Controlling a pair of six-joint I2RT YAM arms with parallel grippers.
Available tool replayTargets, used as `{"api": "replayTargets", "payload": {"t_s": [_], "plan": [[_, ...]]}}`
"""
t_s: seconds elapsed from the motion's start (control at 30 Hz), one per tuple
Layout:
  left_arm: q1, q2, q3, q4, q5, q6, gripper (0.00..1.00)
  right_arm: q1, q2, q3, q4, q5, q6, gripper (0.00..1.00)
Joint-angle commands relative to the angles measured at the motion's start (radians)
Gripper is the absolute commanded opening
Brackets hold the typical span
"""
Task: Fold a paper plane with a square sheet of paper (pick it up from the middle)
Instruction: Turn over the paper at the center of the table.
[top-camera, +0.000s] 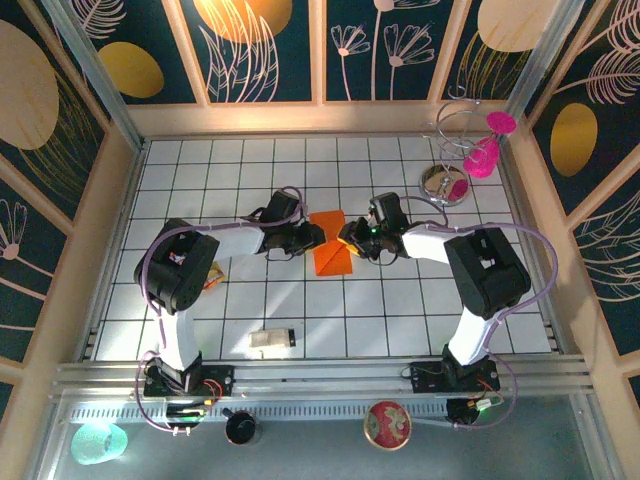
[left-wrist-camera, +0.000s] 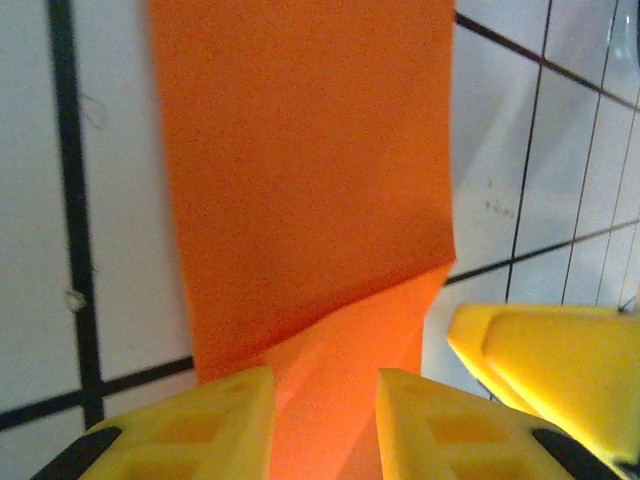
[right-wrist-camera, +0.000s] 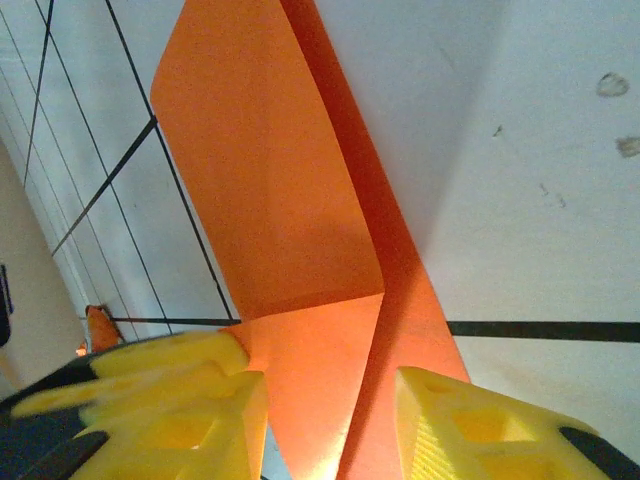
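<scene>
My right gripper grips the plane's creased flap at the middle next, opposite my left gripper, to pick up the plane.
The square sheet of paper (top-camera: 332, 252), bright orange and folded narrower, lies on the white tiled table between the two arms. My left gripper (top-camera: 318, 238) reaches it from the left and my right gripper (top-camera: 346, 240) from the right, nearly meeting over its upper half. In the left wrist view the yellow fingers (left-wrist-camera: 190, 425) stand apart, my left gripper (left-wrist-camera: 325, 425) open around a raised fold of the paper (left-wrist-camera: 300, 180). My right gripper (right-wrist-camera: 330, 425) is also open, astride a creased flap of the paper (right-wrist-camera: 270, 190). The right arm's finger (left-wrist-camera: 560, 360) sits close by.
A small beige block (top-camera: 271, 340) lies near the front. A crinkled wrapper (top-camera: 213, 278) sits beside the left arm. A wire stand with pink cups (top-camera: 462, 150) occupies the back right corner. Wooden walls ring the table.
</scene>
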Motion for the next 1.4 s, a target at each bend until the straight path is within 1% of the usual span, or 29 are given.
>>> {"api": "replayTargets", "payload": {"t_s": [0.0, 0.33, 0.43, 0.53, 0.67, 0.9, 1.03, 1.13, 1.2, 1.27, 1.33, 1.37], "plan": [[0.013, 0.012, -0.013, 0.066, 0.023, -0.042, 0.32, 0.014, 0.031, 0.022, 0.011, -0.024, 0.012, 0.38], [0.023, 0.015, -0.050, 0.097, 0.042, -0.057, 0.32, 0.026, 0.075, 0.058, 0.012, -0.048, 0.001, 0.36], [0.023, 0.014, -0.059, 0.107, 0.046, -0.064, 0.32, 0.029, 0.080, 0.057, 0.051, -0.076, -0.005, 0.34], [0.023, 0.003, -0.071, 0.133, 0.058, -0.081, 0.32, 0.030, 0.087, 0.040, 0.133, -0.130, -0.012, 0.32], [0.027, -0.001, -0.076, 0.131, 0.052, -0.084, 0.32, 0.031, 0.091, 0.013, 0.190, -0.150, -0.020, 0.30], [0.032, 0.001, -0.086, 0.139, 0.054, -0.092, 0.32, 0.041, 0.104, -0.001, 0.185, -0.132, -0.067, 0.25], [0.036, -0.009, -0.081, 0.138, 0.061, -0.101, 0.32, 0.068, 0.106, 0.021, 0.139, -0.078, -0.153, 0.24], [0.039, -0.028, -0.084, 0.141, 0.059, -0.108, 0.32, 0.071, 0.116, 0.032, 0.138, -0.077, -0.173, 0.18], [0.046, -0.048, -0.086, 0.148, 0.052, -0.115, 0.33, 0.070, 0.115, 0.037, 0.141, -0.070, -0.177, 0.13], [0.061, -0.083, -0.124, 0.157, 0.041, -0.121, 0.33, 0.066, 0.102, 0.040, 0.153, -0.058, -0.180, 0.06], [0.081, -0.121, -0.143, 0.170, 0.052, -0.143, 0.36, 0.058, 0.075, 0.036, 0.192, -0.069, -0.183, 0.01], [0.092, -0.144, -0.159, 0.195, 0.066, -0.161, 0.39, 0.054, 0.055, 0.032, 0.217, -0.077, -0.185, 0.01]]}}
